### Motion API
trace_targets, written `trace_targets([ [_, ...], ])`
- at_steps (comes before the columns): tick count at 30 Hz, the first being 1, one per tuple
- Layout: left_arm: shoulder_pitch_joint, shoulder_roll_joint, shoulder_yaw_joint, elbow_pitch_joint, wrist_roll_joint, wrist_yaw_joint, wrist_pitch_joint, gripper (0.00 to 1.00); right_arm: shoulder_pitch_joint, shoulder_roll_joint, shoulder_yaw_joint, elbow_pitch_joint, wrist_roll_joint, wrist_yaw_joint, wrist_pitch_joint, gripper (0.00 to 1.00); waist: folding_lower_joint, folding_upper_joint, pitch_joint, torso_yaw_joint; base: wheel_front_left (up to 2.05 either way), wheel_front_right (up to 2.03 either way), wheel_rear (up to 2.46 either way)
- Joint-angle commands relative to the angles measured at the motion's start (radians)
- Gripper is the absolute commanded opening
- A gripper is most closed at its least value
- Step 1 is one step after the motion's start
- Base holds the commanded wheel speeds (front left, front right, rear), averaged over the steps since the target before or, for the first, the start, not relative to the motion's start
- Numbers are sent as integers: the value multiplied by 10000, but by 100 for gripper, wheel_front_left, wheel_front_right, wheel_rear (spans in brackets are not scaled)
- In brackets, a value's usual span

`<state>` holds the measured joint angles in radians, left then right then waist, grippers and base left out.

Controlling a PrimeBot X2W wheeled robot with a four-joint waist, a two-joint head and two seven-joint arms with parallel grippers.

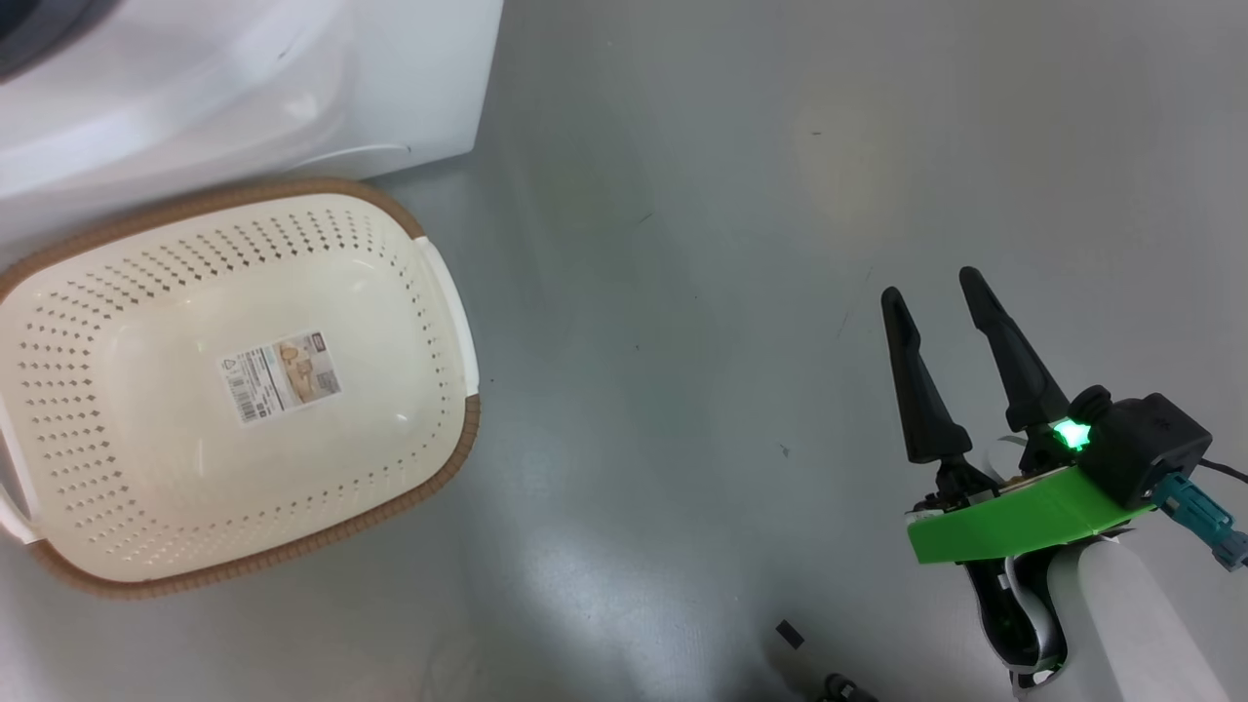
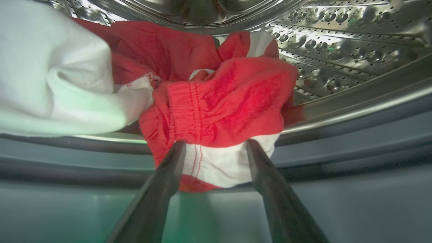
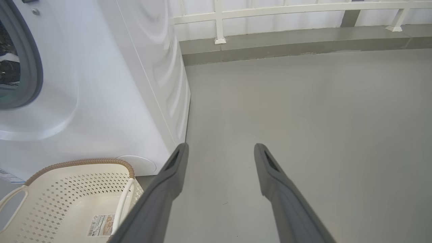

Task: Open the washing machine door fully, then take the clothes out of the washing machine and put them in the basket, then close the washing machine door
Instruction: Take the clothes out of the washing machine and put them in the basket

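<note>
My left gripper takes out the red garment next by grabbing its white-striped fold [image 2: 218, 162], which hangs over the rubber ring [image 2: 354, 135] while the rest lies slack inside.
The clothes lie at the mouth of the washing machine's steel drum [image 2: 337, 44]: a red garment with white stripes [image 2: 219, 98] and a plain white piece [image 2: 60, 77]. A red-and-white fold hangs over the grey rubber ring [image 2: 354, 135], and my left gripper [image 2: 216, 145] stands open with a fingertip on each side of it. My right gripper [image 1: 931, 288] is open and holds nothing, high above the floor, right of the basket [image 1: 292, 187], which is empty and stands against the white washing machine [image 1: 195, 88]. The washing machine door is out of view.
Bare grey floor [image 3: 303, 118] spreads to the right of the washing machine [image 3: 101, 84] and the basket [image 3: 67, 199]. A white railing [image 3: 219, 20] on a low kerb closes the far side. A small dark scrap [image 1: 790, 634] lies near my base.
</note>
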<state>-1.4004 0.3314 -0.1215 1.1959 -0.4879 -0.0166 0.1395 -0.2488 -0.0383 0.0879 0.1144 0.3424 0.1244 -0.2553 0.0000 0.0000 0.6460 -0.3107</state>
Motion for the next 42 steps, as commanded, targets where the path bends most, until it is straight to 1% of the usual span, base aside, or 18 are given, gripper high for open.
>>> trace_targets([
  [1,-31,391,-23,-29,129,73,226,39,46,-120,168,-215,20,63,-65,100,0,0,-7,15,0,0,0],
  [3,-27,380,-157,62,208,87,448,0,43,-120,161,-202,4,63,-65,100,0,0,-23,33,0,0,0],
  [9,-32,326,-308,137,248,116,643,0,16,-120,151,-192,-30,63,-65,100,0,0,-65,72,0,0,0],
  [12,-8,347,-415,91,298,121,510,0,16,-120,134,-186,-62,63,-65,100,0,0,-105,100,0,0,0],
  [18,50,367,-615,-86,467,291,-39,0,42,-120,85,-168,-148,63,-65,100,0,0,-234,212,0,0,0],
  [24,203,330,-863,-301,635,247,-629,0,95,-120,76,-163,-358,63,-65,100,0,0,-474,409,0,0,0],
  [30,421,170,-1217,-705,896,237,-1344,0,224,-120,25,-149,-549,63,-65,100,0,0,-801,748,0,0,0],
  [36,800,-60,-1421,-1351,982,217,-2137,0,401,-120,87,-193,-945,63,-65,100,0,0,-1138,1175,0,0,0],
  [42,1550,-278,-1510,-2289,956,341,-2854,0,637,-124,170,-179,-1158,63,-65,100,0,0,-1621,1588,0,0,0],
])
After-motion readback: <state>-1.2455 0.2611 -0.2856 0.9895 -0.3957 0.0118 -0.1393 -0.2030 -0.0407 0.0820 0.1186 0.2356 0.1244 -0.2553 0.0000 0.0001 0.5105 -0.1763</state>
